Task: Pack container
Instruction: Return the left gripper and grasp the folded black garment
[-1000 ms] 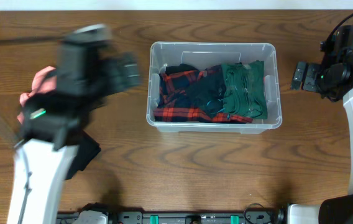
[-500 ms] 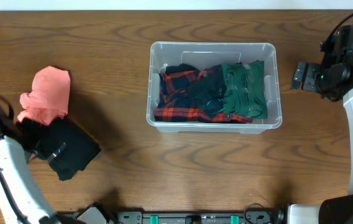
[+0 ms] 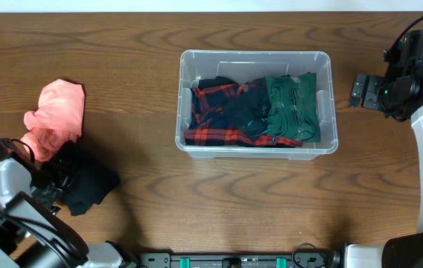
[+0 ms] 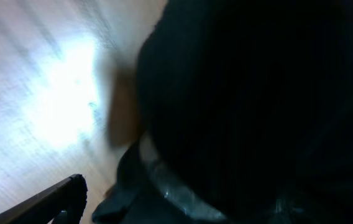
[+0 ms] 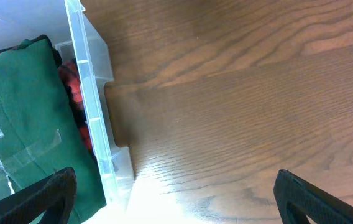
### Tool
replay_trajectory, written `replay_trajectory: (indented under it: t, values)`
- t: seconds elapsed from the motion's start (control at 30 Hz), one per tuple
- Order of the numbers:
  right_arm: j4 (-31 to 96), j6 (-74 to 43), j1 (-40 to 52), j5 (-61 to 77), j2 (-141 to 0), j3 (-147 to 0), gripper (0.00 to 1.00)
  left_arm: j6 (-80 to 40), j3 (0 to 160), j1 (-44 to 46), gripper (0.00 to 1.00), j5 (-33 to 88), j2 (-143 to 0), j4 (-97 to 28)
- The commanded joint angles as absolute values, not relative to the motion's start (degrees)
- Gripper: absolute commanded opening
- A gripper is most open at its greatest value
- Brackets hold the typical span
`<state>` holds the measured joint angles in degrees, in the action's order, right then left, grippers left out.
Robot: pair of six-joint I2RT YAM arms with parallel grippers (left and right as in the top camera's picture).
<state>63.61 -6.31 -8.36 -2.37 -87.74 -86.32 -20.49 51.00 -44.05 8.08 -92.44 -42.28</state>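
Note:
Next, my left gripper grabs the black garment point(image 3: 88, 182) by its edge farthest from the container, so the garment's body stays free to pack inside.
The container point(image 3: 256, 53) is a clear plastic bin at the table's middle, holding a red plaid garment point(image 3: 211, 112), a dark garment and a green garment point(image 3: 293, 108). A black garment point(image 3: 88, 182) lies at the lower left, with a pink garment point(image 3: 56, 110) just behind it. My left gripper point(image 3: 51, 186) is low at the black garment's left edge. In the left wrist view the black garment point(image 4: 257, 93) fills the right side, and one finger point(image 4: 71, 190) shows spread wide. My right gripper point(image 3: 360, 91) hangs open and empty right of the container point(image 5: 92, 112).
The wooden table point(image 3: 152, 216) shows bare wood between the garments and the bin. A dark rail point(image 3: 234, 260) runs along the front edge. The green garment point(image 5: 21, 112) shows inside the bin wall in the right wrist view.
My left arm swung from over the table's left side down to the lower left and now sits on the black garment. The right arm has not moved.

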Motion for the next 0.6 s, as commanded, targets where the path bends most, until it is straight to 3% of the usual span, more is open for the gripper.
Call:
replay_trajectory:
  t: [0.0, 0.07, 0.17, 0.23, 0.3, 0.43, 0.57]
  values:
    - [63.7, -6.2, -8.6, -2.5, -87.9, -86.5, 0.99, -19.1, 50.8, -44.3, 0.99, 9.1, -95.9, -41.6]
    - [63.7, -6.2, -8.6, -2.5, -87.9, -86.5, 0.99, -19.0, 50.8, -44.3, 0.9, 10.5, -96.9, -41.5]
    - [63.7, -6.2, -8.6, -2.5, -87.9, -86.5, 0.99, -15.0, 50.9, -44.3, 0.62, 14.2, -96.9, -41.4]
    - [63.7, -6.2, -8.6, -2.5, -87.9, -86.5, 0.99, -14.5, 50.9, -44.3, 0.34, 16.1, -96.9, -41.3]
    - [63.7, -6.2, -8.6, -2.5, -87.9, -86.5, 0.99, -13.1, 50.9, -44.3, 0.2, 19.0, -96.8, -41.5]
    - [63.7, -6.2, -8.6, -2.5, -87.9, -86.5, 0.99, -11.0, 51.7, -43.9, 0.07, 25.6, -94.8, -44.2]
    - [63.7, -6.2, -8.6, -2.5, -87.9, -86.5, 0.99, -7.8, 54.2, -41.2, 0.06, 33.0, -88.7, -48.9]
